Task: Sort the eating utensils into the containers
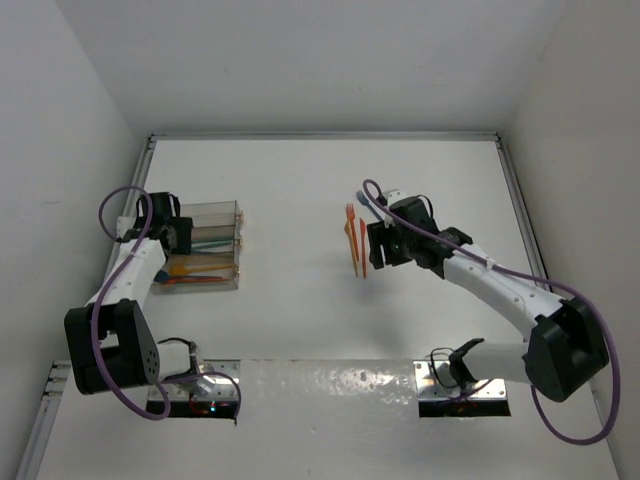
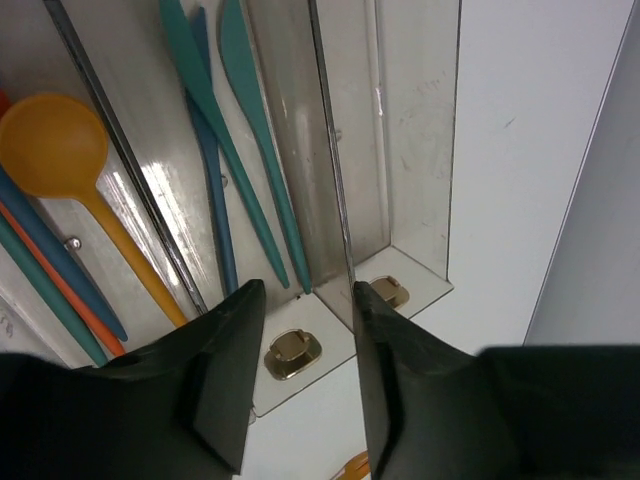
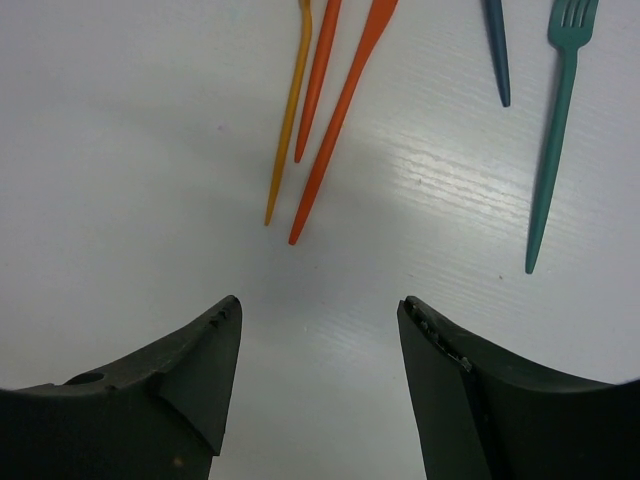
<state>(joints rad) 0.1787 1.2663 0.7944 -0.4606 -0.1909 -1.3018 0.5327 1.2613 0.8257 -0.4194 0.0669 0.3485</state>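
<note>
The nearest orange utensil's slim handle is the part my right gripper will grab next, near the handle's end, so the utensil's wider end stays free to hand to my left gripper.
The clear containers (image 1: pixel 215 245) stand at the left and hold several utensils. In the left wrist view one bin holds two teal knives (image 2: pixel 250 150) and a blue one (image 2: pixel 215 200), and the neighbouring bin holds an orange spoon (image 2: pixel 60 150). My left gripper (image 2: pixel 308 300) is open and empty over the bins' near end, its right finger by a divider wall (image 2: pixel 330 150). Three orange utensils (image 3: pixel 340 120), a blue handle (image 3: pixel 497 50) and a teal fork (image 3: pixel 555 130) lie on the table. My right gripper (image 3: pixel 320 310) is open and empty just short of their tips.
The orange utensils (image 1: pixel 355 240) lie mid-table beside my right gripper (image 1: pixel 378 245). My left gripper (image 1: pixel 180 235) is at the bins' left end, near the left wall. An orange tip (image 2: pixel 350 468) shows below my left fingers. White walls enclose the table.
</note>
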